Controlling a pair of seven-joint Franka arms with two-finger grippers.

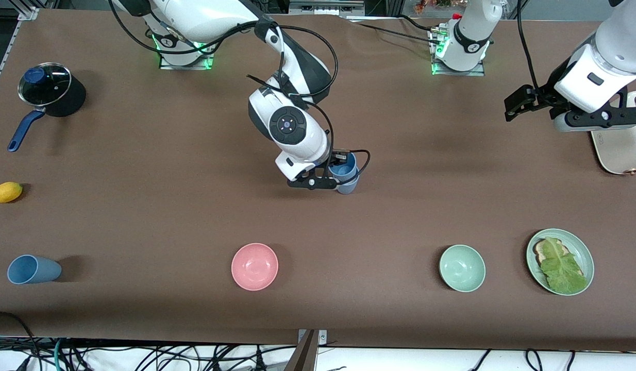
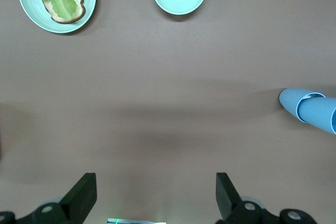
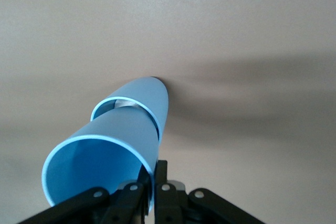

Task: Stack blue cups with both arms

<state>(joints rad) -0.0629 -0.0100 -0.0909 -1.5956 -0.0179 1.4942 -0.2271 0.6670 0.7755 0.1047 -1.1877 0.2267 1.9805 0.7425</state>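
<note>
In the right wrist view the held cup's base sits inside the lower cup's rim, so it is time for my right gripper to open now.
Near the table's middle, a mid-blue cup sits nested in a paler blue cup that stands on the table. My right gripper is shut on the upper cup's rim, one finger inside and one outside. In the right wrist view the held cup leans out of the lower cup, with the right gripper at its rim. Another blue cup stands upright at the right arm's end, close to the front camera. My left gripper hangs open and holds nothing above the left arm's end; the left wrist view shows the left gripper and the nested cups.
A pink bowl and a pale green bowl sit nearer the front camera than the cups. A green plate carries bread and lettuce. A lidded pot and a yellow fruit lie at the right arm's end. A white object lies under the left arm.
</note>
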